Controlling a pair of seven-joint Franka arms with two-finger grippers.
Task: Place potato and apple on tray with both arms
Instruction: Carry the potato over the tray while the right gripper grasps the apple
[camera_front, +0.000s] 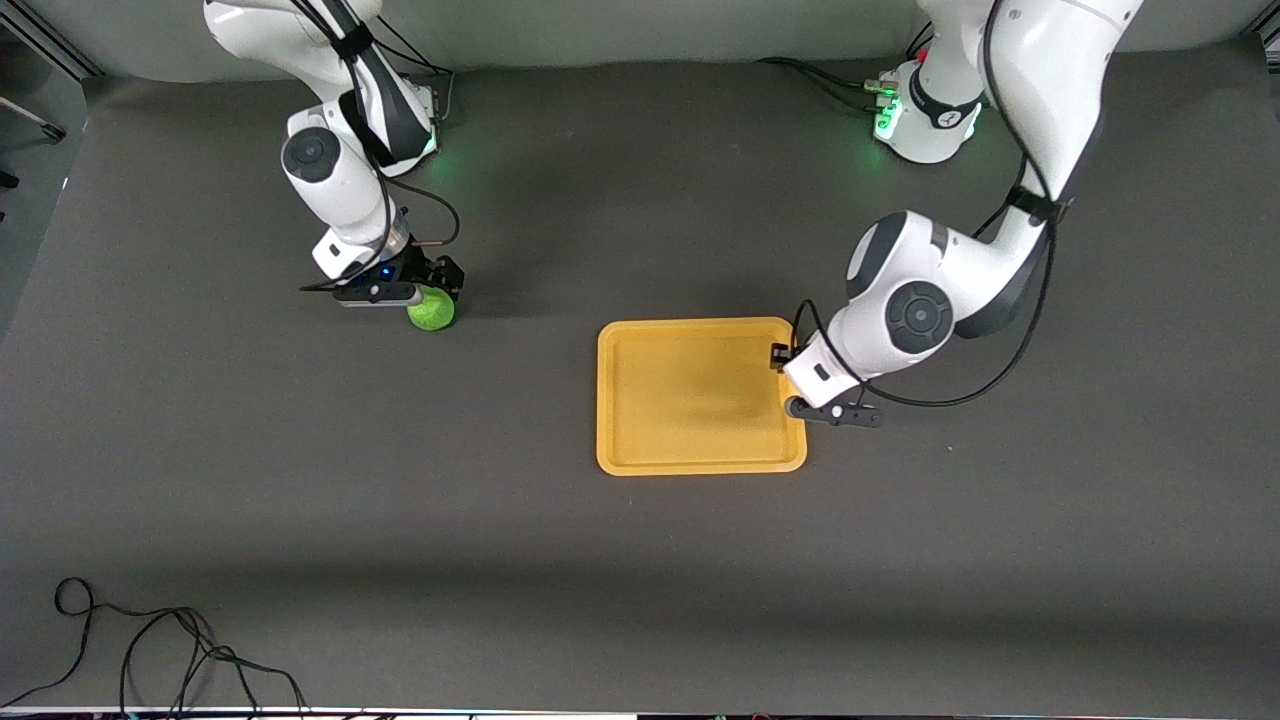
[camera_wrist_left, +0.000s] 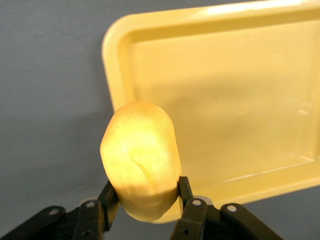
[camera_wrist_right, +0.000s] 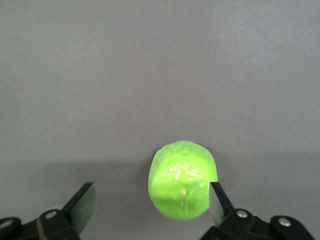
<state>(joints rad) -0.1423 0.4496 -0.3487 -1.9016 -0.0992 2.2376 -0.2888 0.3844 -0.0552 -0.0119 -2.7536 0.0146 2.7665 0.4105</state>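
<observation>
My right gripper grabs the green apple (camera_front: 431, 310) by its rounded sides next, to place the apple on the tray (camera_front: 690, 400).
The potato (camera_wrist_left: 140, 160), a bumpy yellow-orange lump, is pinched between the fingers of my left gripper (camera_wrist_left: 145, 192), which is shut on it. It hangs over a corner of the yellow-orange tray (camera_wrist_left: 240, 100). In the front view the left gripper (camera_front: 785, 370) is over the tray's (camera_front: 690, 400) edge toward the left arm's end, and the wrist hides the potato. The crinkly green apple (camera_front: 431, 310) lies on the table under my right gripper (camera_front: 435, 285). That gripper (camera_wrist_right: 151, 195) is open around the apple (camera_wrist_right: 182, 180), which sits close against one finger and well apart from the other.
A dark grey mat (camera_front: 300, 480) covers the table. A loose black cable (camera_front: 150, 640) lies near the front edge toward the right arm's end. The tray holds nothing inside its rim.
</observation>
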